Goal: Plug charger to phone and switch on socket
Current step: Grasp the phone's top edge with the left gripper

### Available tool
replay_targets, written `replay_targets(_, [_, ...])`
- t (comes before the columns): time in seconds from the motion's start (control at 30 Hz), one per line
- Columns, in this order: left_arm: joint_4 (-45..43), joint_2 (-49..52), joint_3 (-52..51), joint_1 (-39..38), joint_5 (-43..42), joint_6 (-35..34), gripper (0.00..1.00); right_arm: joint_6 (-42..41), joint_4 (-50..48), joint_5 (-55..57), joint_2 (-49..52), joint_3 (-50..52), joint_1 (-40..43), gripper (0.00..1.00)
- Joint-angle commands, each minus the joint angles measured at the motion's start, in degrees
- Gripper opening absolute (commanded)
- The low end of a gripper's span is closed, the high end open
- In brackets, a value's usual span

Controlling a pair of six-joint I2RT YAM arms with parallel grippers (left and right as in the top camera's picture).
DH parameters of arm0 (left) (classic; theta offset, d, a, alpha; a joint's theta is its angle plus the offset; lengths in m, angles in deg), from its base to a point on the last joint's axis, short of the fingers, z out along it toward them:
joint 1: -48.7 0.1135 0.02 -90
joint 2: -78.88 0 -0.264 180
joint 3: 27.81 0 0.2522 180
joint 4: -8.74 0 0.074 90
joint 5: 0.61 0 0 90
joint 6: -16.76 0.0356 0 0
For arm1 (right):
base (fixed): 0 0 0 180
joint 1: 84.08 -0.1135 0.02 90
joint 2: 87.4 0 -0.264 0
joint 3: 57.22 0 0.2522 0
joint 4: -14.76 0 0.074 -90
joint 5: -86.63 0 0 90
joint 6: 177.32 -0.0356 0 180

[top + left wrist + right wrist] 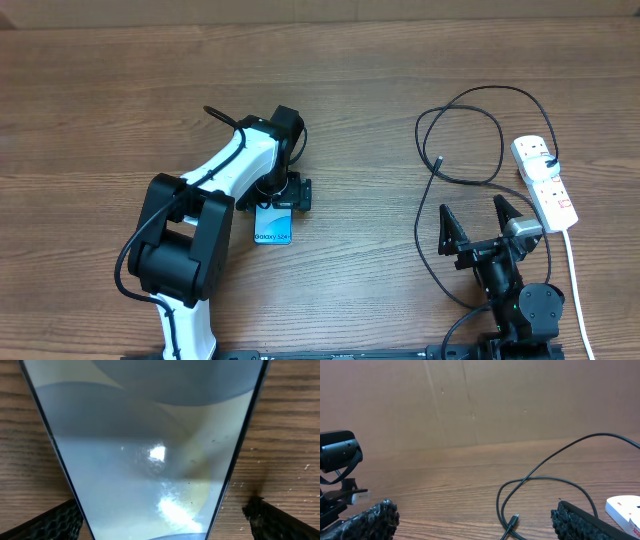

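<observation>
My left gripper grabs the phone across its sides at its far end (273, 200) (152, 513) next, leaving the phone's near end free for my right gripper.
The phone (272, 226) lies flat on the wooden table with its light blue screen up, and its screen fills the left wrist view (150, 435). My left gripper (277, 204) hangs over its far end, open, one finger on each side (165, 520), the left one right at the phone's edge and a gap of bare wood between the right one and the phone. The charger (470, 130) lies looped at the right, its plug tip (440, 160) free on the table (514, 520) and its other end at the socket (545, 180). My right gripper (472, 210) is open and empty (477, 525), just in front of the plug tip.
The socket's white cord (575, 280) runs to the front edge at the far right. A cardboard wall (470, 400) stands along the back of the table. Part of the socket's white body shows at the right wrist view's edge (622, 507).
</observation>
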Motion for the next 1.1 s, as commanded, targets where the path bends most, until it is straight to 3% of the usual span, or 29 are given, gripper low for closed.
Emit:
replay_targets(0.0, [-2.1,0.7,-2.3,1.1,3.6,0.6,1.00,0.4,-0.2,0.3,-0.5,0.6,-0.3,1.00])
replay_targets(0.23, [-4.3,0.7,-4.7,1.4,3.6,0.6,0.96,0.4,-0.2,0.3,-0.5,0.6,-0.3,1.00])
replay_targets(0.8, [-5.2,0.7,-4.7,1.4,4.8,0.6,0.65,0.4,-0.2,0.3,-0.5,0.6,-0.3,1.00])
replay_targets(1.07, [-5.4,0.7,-4.7,1.4,4.6,0.4,0.64,0.4,-0.2,0.3,-0.5,0.6,-0.3,1.00])
